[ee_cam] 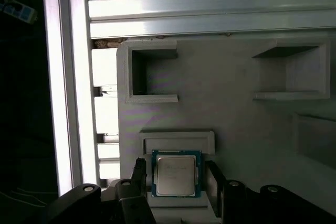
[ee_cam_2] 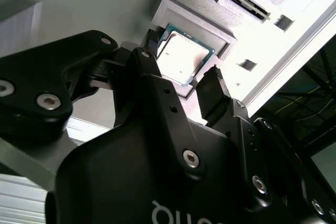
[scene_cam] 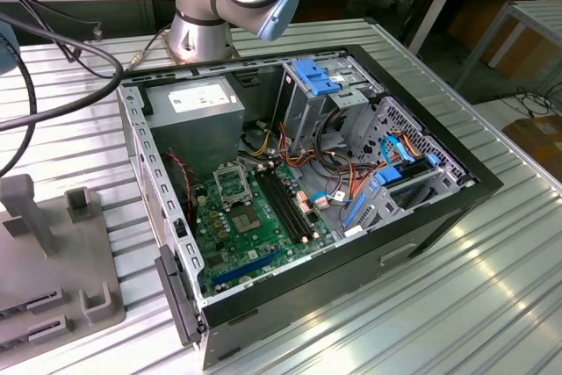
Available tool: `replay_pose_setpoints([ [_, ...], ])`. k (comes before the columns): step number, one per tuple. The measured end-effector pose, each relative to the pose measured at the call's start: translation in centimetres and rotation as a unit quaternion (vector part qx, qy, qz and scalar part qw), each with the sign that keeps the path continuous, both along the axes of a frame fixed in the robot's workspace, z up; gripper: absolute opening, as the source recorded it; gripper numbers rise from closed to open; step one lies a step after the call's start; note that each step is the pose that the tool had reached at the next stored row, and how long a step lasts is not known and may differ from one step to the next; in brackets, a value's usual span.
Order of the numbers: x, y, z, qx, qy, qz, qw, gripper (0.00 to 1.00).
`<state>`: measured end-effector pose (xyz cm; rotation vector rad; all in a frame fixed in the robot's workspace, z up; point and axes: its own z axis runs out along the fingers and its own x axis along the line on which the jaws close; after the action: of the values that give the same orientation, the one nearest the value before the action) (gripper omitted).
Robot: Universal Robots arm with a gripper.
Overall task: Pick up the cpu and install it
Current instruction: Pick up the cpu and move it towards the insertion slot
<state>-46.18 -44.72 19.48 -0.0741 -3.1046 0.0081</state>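
I will grab the chip by its opposite side edges next, where there are narrow gaps, because the holder's raised ledge crowds one edge.
The cpu is a small square chip with a silver-grey top and a green rim. It lies flat in a shallow recess of a grey holder block. My gripper is open, with one black finger on each side of the chip and a narrow gap at both sides. In the second wrist view the cpu sits between the same fingertips of the gripper. In the exterior view the metal-framed socket sits on the green motherboard inside the open computer case.
The grey holder block stands at the exterior view's left on the ribbed aluminium table. Black cables loop above it. Inside the case are a power supply, a drive cage with blue clips and coloured wires. The arm's base stands behind the case.
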Motion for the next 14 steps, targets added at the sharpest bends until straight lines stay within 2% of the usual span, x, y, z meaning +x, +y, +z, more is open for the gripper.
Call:
replay_pose_setpoints([
  [7,0.00,0.04,-0.60,-0.0008,0.0001,0.000,1.00000,0.57],
  [14,0.00,0.05,-0.62,-0.0008,-0.0001,0.000,1.00000,0.57],
])
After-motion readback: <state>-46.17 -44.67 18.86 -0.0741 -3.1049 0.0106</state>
